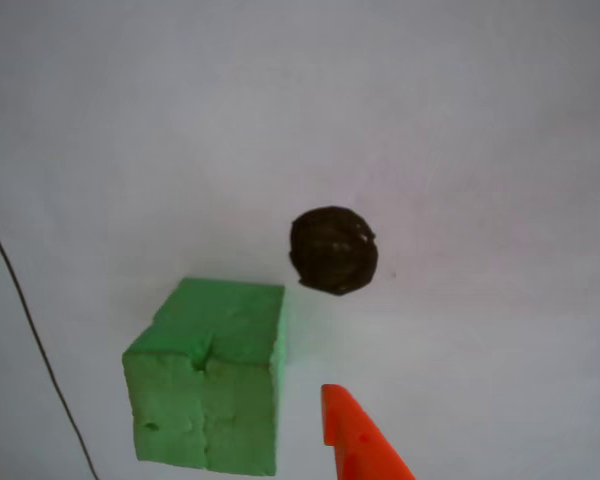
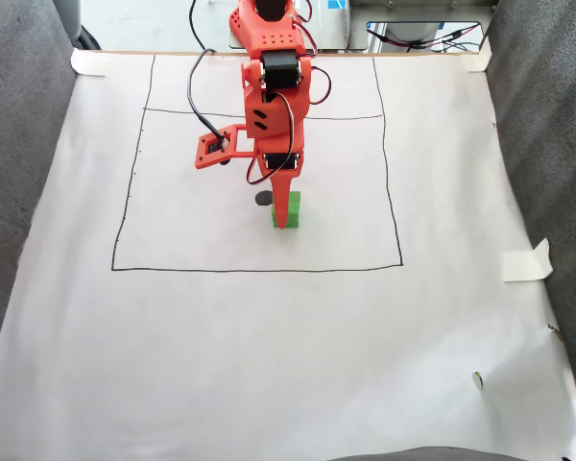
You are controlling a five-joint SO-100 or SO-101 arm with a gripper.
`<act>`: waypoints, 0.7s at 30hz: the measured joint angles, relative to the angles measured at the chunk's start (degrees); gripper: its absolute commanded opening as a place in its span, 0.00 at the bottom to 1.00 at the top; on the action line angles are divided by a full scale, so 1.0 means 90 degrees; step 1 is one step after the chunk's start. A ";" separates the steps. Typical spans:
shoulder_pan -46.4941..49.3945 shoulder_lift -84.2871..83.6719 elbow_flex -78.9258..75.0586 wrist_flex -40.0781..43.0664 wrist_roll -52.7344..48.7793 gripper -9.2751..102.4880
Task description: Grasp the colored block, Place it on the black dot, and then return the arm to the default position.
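Observation:
My gripper takes hold of the green colored block (image 1: pixel 206 386) by its opposite sides next, to place the block on the black dot (image 1: pixel 332 250).
The green colored block (image 1: pixel 206 386) sits on white paper, below and left of the black dot (image 1: pixel 332 250), with a small gap between them. My gripper (image 1: pixel 155 415) is open, its orange fingers (image 1: pixel 358 440) standing on either side of the block without touching it; the left finger shows as a sliver at the frame edge. In the fixed view the orange arm (image 2: pixel 274 96) reaches down from the top. There the gripper (image 2: pixel 286 215) partly covers the block (image 2: pixel 294 206), and the black dot (image 2: pixel 263 199) lies just left of it.
A thin dark drawn line (image 1: pixel 25 310) runs down the left of the other view. The white paper (image 2: pixel 288 346) carries a drawn rectangle (image 2: pixel 259 270). Grey fabric (image 2: pixel 19 192) borders both sides. A tape piece (image 2: pixel 526 261) sticks up at the right edge.

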 measured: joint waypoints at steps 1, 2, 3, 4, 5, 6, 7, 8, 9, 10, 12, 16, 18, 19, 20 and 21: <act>0.0000 -0.0029 0.0000 0.0000 0.0000 0.46; 0.0000 -0.0068 0.0000 -0.0010 0.0000 0.46; 0.0000 -0.0117 0.0000 -0.0039 -0.0020 0.46; 0.0000 -0.0146 0.0020 -0.0059 -0.0020 0.46; 0.0000 -0.0166 0.0068 -0.0078 -0.0039 0.46; 0.0000 -0.0166 0.0117 -0.0088 -0.0059 0.46; 0.0000 -0.0166 0.0127 -0.0098 -0.0059 0.46; 0.0000 -0.0166 0.0137 -0.0098 -0.0059 0.45; 0.0000 -0.0166 0.0137 -0.0098 -0.0059 0.45; 0.0000 -0.0166 0.0137 -0.0098 -0.0059 0.44; 0.0000 -0.0166 0.0137 -0.0098 -0.0059 0.43; 0.0000 -0.0166 0.0137 -0.0098 -0.0059 0.39; 0.0000 -0.0166 0.0137 -0.0098 -0.0059 0.36; 0.0000 -0.0166 0.0137 -0.0098 -0.0059 0.35; 0.0000 -0.0176 0.0137 -0.0098 -0.0059 0.33; 0.0000 -0.0215 0.0137 -0.0098 -0.0059 0.32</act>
